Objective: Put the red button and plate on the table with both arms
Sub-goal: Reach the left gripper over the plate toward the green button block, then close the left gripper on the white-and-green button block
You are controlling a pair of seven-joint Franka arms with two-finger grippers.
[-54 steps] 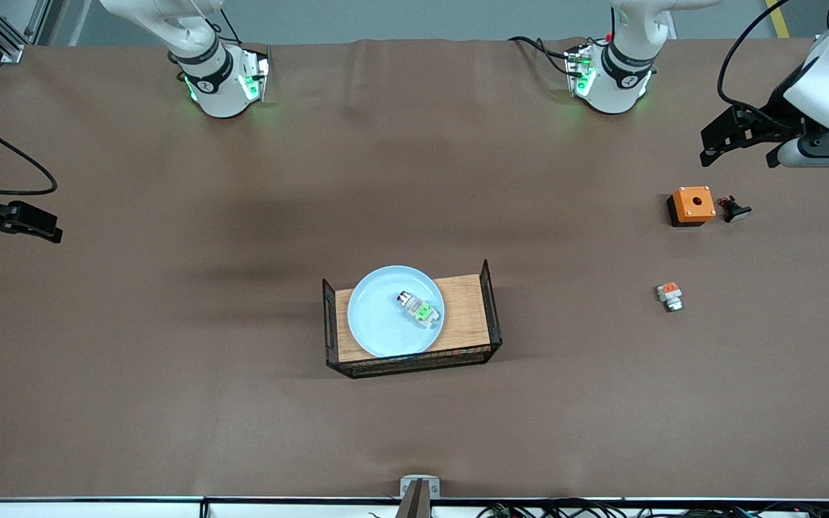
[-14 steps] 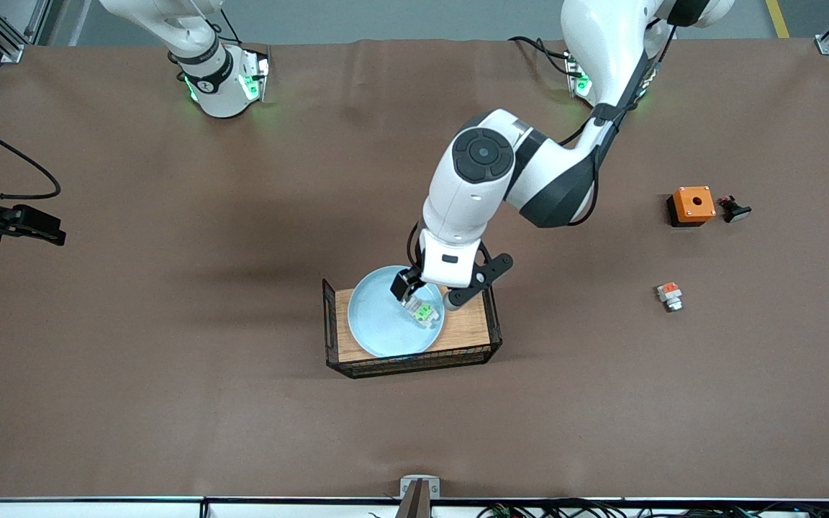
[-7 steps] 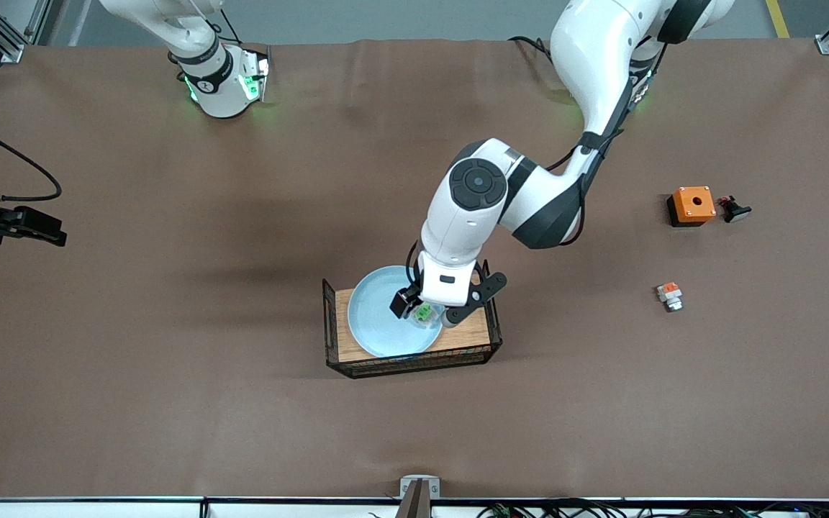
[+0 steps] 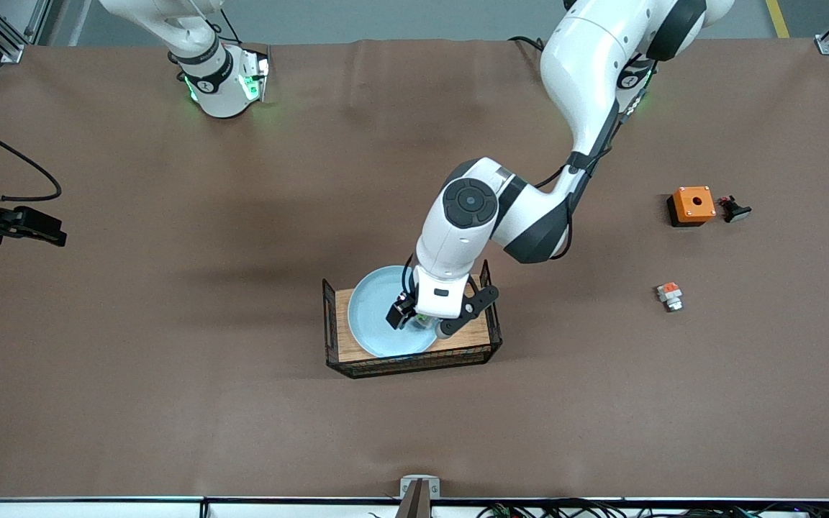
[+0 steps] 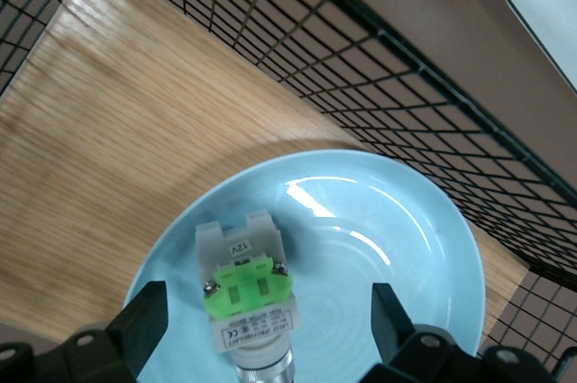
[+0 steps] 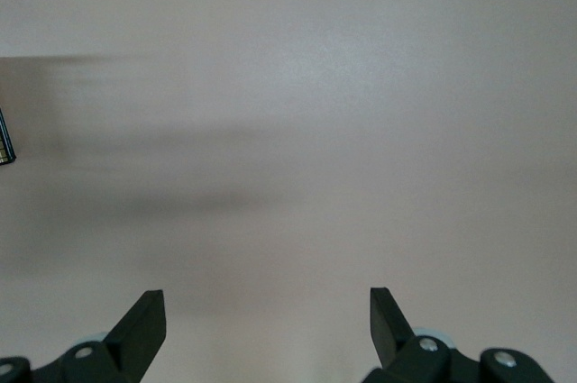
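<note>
My left gripper closes on the white-and-green button now: in the left wrist view its fingers stand beside the button, low over the plate point(image 5: 388, 230), so closing would catch it.
The pale blue plate point(image 4: 371, 316) lies on a wooden board point(image 4: 342, 339) inside a black wire frame, on the brown table point(image 4: 170, 403). In the left wrist view the button point(image 5: 248, 297), grey-white with a green centre, lies on the plate point(image 5: 397, 257). My left gripper point(image 4: 420, 321) is low over the plate and hides the button in the front view. It is open point(image 5: 268, 304), one finger on each side of the button, with gaps on both sides. My right gripper point(image 4: 55, 235) waits open point(image 6: 268, 311) over bare table at the right arm's end.
The wire frame point(image 4: 490, 306) has raised mesh walls at both ends of the board point(image 5: 108, 131). Toward the left arm's end lie an orange box point(image 4: 691, 204), a small black button point(image 4: 735, 209) and a part with an orange-red centre point(image 4: 669, 296).
My left gripper has come down lower over the plate and now straddles the button, covering it in the front view. The right arm has stayed still.
</note>
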